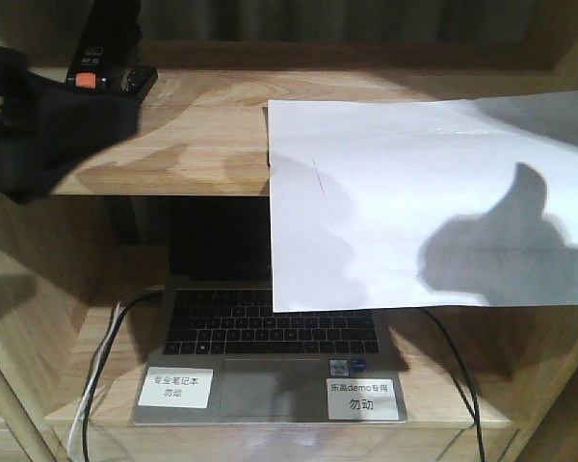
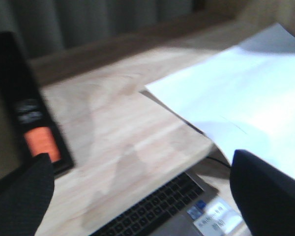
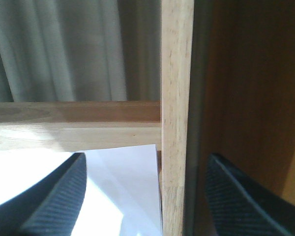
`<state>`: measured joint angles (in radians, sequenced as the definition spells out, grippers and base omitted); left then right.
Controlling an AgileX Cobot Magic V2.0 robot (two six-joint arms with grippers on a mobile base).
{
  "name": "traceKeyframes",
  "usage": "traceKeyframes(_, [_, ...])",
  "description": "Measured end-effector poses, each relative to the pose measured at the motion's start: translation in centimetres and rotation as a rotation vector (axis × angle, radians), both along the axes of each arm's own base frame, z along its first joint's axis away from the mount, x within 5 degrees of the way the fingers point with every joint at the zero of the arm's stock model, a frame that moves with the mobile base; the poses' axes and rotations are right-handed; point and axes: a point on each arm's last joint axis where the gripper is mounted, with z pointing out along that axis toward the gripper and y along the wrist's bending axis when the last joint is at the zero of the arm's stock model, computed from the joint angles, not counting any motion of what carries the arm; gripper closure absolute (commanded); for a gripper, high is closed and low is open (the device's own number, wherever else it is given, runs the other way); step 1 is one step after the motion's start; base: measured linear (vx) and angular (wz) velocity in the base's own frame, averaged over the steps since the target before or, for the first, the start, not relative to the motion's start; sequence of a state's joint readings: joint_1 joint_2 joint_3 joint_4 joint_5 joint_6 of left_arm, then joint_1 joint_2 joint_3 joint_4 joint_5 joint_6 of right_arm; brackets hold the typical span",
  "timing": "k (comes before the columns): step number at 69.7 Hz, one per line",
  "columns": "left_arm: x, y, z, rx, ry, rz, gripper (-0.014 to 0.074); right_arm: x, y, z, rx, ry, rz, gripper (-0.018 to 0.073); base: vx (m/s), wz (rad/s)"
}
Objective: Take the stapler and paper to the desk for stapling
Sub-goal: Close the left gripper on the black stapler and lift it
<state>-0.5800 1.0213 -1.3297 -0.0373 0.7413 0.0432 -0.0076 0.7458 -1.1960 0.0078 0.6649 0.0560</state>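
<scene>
The robot's left gripper needs to bring the black stapler to the desk for stapling, so next it should grab the stapler by its body.
The black stapler with its orange patch lies at the back left of the upper wooden shelf. In the left wrist view the stapler is at the left edge. The white paper lies on the right of that shelf and droops over its front edge. My left gripper is a dark blur just in front of the stapler. It is open and holds nothing. My right gripper is open, facing a wooden upright from a distance, with the paper below its left finger. The desk is out of view.
An open laptop with two white labels sits on the lower shelf under the paper's hanging edge. Cables run beside it. Shelf side walls close in left and right, and grey curtains hang behind.
</scene>
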Motion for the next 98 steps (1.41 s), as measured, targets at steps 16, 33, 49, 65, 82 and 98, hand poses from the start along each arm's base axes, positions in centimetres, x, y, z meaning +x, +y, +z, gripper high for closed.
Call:
traceKeyframes(16, [0.1,-0.3,-0.3,0.003,0.012,-0.011,-0.0085,0.0,0.0,0.0,0.000,0.000,0.000,0.0080,0.00,0.00])
traceKeyframes(33, [0.9,0.4,1.5,-0.010,-0.019,0.113,-0.0084,0.0,0.0,0.0,0.000,0.000,0.000,0.0080,0.00,0.00])
traceKeyframes(49, [4.2,-0.7,4.3,-0.006,0.007,0.228,-0.0082,0.0,0.0,0.0,0.000,0.003,0.000,0.0080,0.00,0.00])
traceKeyframes(65, [8.4,-3.2,5.5,0.033,0.094,0.274,-0.0069,0.0,0.0,0.0,0.000,0.003,0.000,0.0080,0.00,0.00])
traceKeyframes(82, [12.6,-3.4,5.3,0.024,0.223,0.420,-0.0058,0.0,0.0,0.0,0.000,0.003,0.000,0.0080,0.00,0.00])
traceKeyframes(98, [15.6,-3.1,3.2,0.058,0.294,0.484,-0.0036,0.0,0.0,0.0,0.000,0.003,0.000,0.0080,0.00,0.00])
